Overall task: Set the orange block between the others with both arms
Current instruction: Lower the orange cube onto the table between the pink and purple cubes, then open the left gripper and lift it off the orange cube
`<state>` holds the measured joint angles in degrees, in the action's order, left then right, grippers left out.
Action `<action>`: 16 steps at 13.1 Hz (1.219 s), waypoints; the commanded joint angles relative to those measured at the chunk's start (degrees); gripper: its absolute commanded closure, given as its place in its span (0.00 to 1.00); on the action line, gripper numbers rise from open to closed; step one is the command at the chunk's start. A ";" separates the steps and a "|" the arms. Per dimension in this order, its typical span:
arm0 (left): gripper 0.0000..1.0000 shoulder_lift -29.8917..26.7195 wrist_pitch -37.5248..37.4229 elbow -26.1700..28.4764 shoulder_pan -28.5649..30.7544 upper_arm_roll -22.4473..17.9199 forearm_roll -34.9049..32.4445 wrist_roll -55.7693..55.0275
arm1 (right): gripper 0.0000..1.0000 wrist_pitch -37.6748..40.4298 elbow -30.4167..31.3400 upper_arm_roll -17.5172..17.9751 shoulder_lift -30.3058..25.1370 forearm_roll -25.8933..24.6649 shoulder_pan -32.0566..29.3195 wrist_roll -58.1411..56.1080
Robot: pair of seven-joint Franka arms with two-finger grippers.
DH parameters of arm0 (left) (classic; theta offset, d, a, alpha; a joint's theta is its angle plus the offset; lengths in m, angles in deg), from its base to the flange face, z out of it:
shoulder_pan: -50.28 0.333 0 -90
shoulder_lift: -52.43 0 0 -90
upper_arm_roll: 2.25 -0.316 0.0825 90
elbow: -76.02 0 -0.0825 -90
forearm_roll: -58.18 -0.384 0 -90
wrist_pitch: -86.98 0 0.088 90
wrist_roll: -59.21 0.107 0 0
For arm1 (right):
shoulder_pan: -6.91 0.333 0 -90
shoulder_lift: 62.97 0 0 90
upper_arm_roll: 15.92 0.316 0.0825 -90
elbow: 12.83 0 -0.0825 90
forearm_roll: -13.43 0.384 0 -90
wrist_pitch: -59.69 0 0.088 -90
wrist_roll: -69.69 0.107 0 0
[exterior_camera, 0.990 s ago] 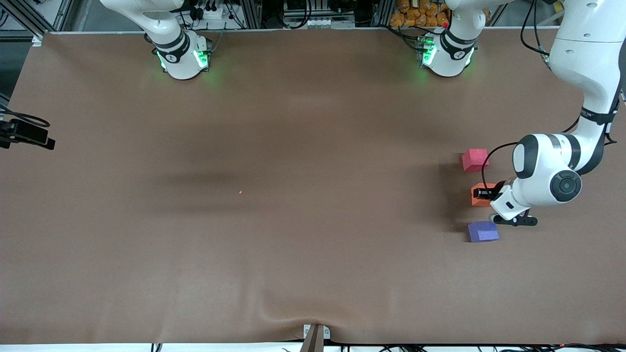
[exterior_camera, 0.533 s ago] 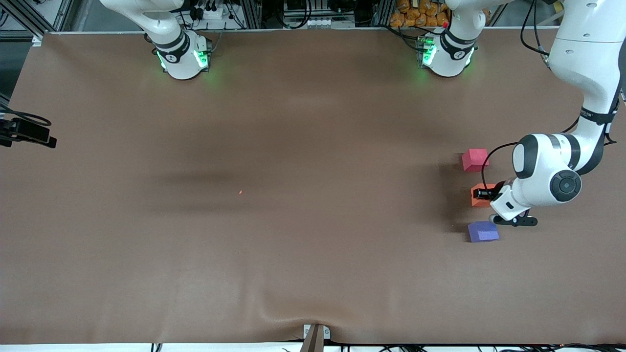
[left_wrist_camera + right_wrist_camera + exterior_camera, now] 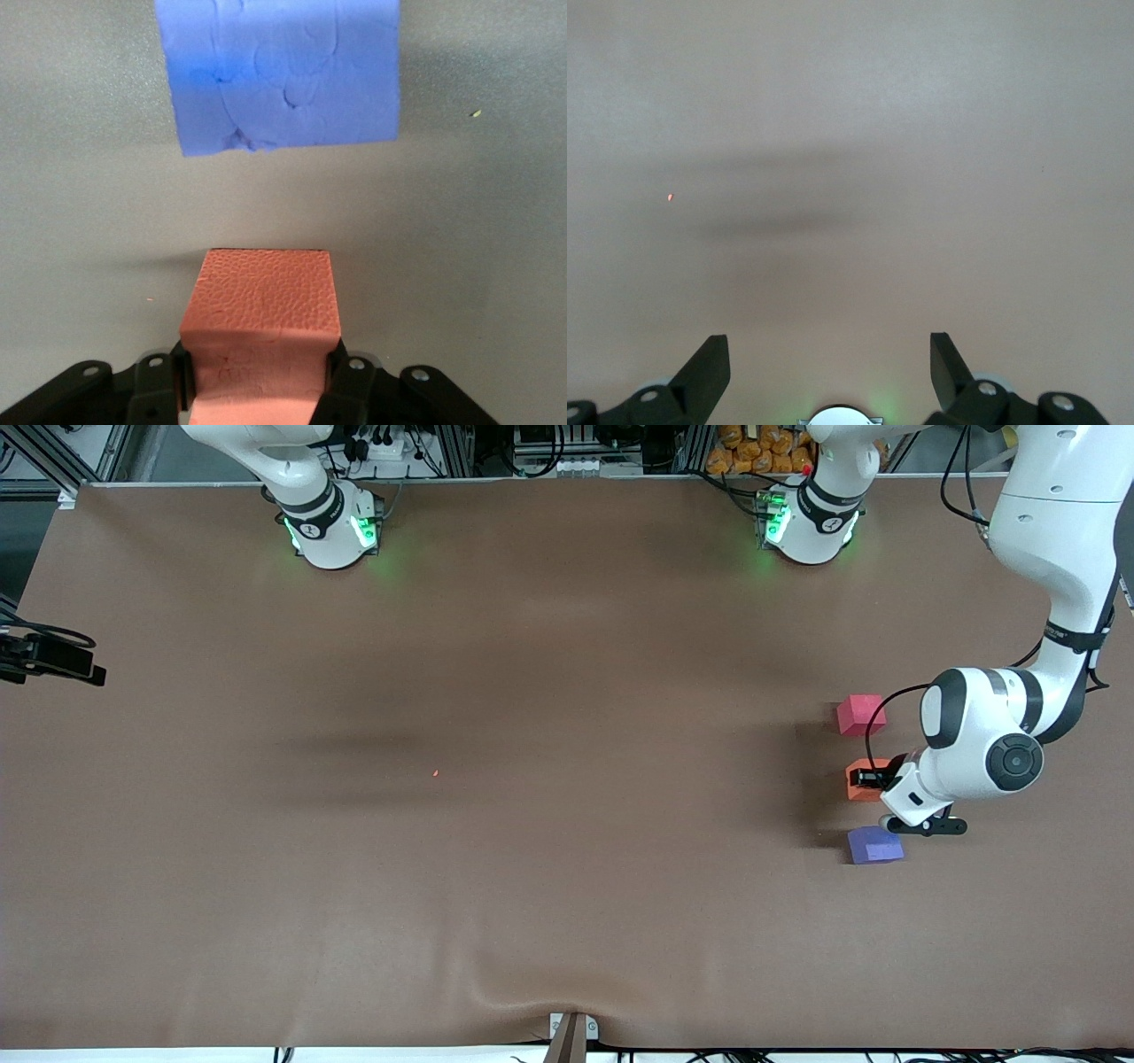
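Observation:
The left gripper needs to let go now, because the orange block [image 3: 858,781] [image 3: 266,301] sits low on the mat in line with the purple-blue cube and would stay standing.
The orange block [image 3: 858,781] [image 3: 266,301] is pinched between the fingers of my left gripper [image 3: 873,778] [image 3: 261,381], which is shut on it low at the table mat. It lies in line between the others: the pinkish-red cube [image 3: 859,715] is farther from the front camera and the purple-blue cube [image 3: 875,844] [image 3: 283,71] is nearer. There is a gap on each side. The pinkish-red cube does not show in the left wrist view. My right gripper [image 3: 828,341] is open over bare mat with nothing between its fingers.
The brown table mat [image 3: 567,691] carries a tiny orange speck [image 3: 435,772] [image 3: 671,197] near its middle, among faint shadows. A black device [image 3: 53,662] sticks in at the table edge toward the right arm's end. The arm bases [image 3: 332,531] [image 3: 811,522] stand along the table's back edge.
My left arm has shifted slightly toward the right arm's end, taking the orange block with it. The grip is unchanged and the other two cubes have not moved.

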<state>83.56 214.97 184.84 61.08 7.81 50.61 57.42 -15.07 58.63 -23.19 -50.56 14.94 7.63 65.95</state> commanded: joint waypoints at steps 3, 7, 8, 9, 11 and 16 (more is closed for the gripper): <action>0.22 0.25 0.33 -0.27 0.27 0.14 -1.39 -0.77 | 0.00 0.76 -0.54 0.50 -0.38 -0.99 -0.45 0.58; 0.00 -0.28 -0.10 -1.76 0.01 0.23 -0.87 -1.38 | 0.00 0.76 -0.45 0.50 -0.38 -1.08 -0.54 0.58; 0.00 -0.63 -0.71 -2.73 0.10 0.23 -0.87 -1.38 | 0.00 0.76 -0.45 0.50 -0.38 -1.08 -0.54 0.58; 0.00 -1.24 -2.29 -3.95 0.01 0.31 -0.69 -1.38 | 0.00 0.76 -0.54 0.50 -0.38 -1.08 -0.54 0.58; 0.00 -2.38 -7.11 -8.77 0.01 1.27 -0.60 -1.38 | 0.00 0.76 -0.45 0.41 -0.38 -1.08 -0.54 0.58; 0.00 -9.23 -11.17 -20.83 0.98 1.99 -0.60 -0.50 | 0.00 0.76 -0.54 0.50 -0.38 -0.99 -0.46 0.58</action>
<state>77.12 206.61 166.19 61.34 8.94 50.61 57.23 -15.06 58.63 -23.27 -50.56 14.78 7.63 65.95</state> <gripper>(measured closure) 0.000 0.000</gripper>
